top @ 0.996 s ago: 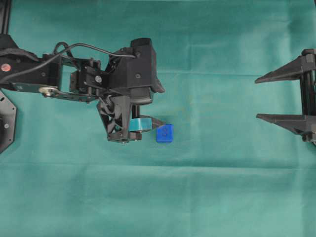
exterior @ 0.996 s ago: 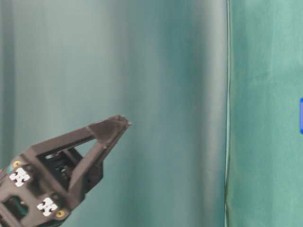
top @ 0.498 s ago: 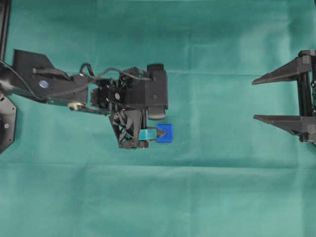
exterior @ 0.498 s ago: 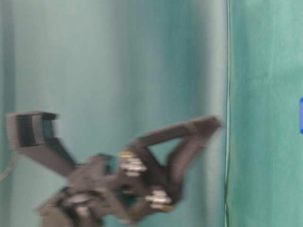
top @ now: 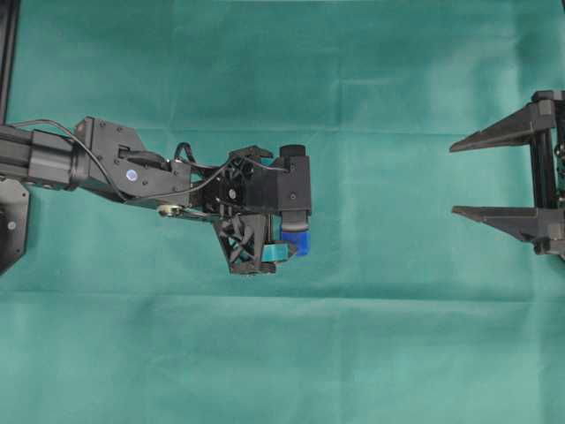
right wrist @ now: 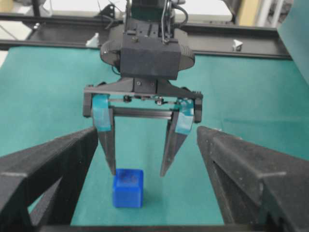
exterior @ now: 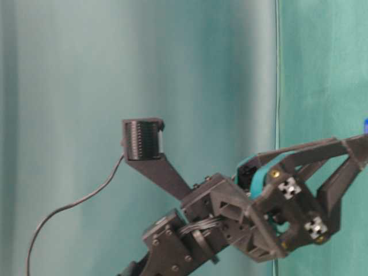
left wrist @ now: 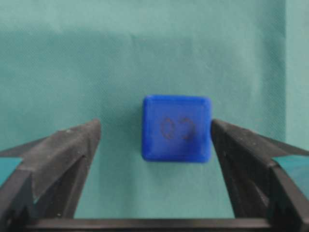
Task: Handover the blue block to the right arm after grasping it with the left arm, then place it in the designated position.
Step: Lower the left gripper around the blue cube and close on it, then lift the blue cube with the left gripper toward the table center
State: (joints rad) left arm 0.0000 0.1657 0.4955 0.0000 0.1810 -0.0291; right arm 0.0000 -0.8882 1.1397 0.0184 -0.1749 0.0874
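My left gripper's fingers are above the blue block (top: 297, 244) over the green cloth, so it is too early to close. My left gripper lowers first, then closes on the block.
The blue block (left wrist: 176, 128) lies on the green cloth between the fingertips of my left gripper (left wrist: 154, 128). It sits close to the right finger (left wrist: 241, 154), with a wider gap to the left one. This teal-taped gripper is open and points down at a slant toward the right, hiding part of the block (top: 297, 244) from overhead. In the right wrist view its tips (right wrist: 137, 171) hang at the height of the top of the block (right wrist: 128, 188). My right gripper (top: 455, 178) stays open and empty at the right edge, facing the block. The designated position is not visible.
Green cloth (top: 371, 353) covers the whole table. The left arm (top: 132, 172) stretches in from the left edge, beside its black base plate (top: 13, 221). A black frame rail (right wrist: 241, 46) runs behind the left arm's base.
My left gripper has swung right and come down over the block, which was beside its fingertips before. The block has not visibly moved, and the right gripper has held still.
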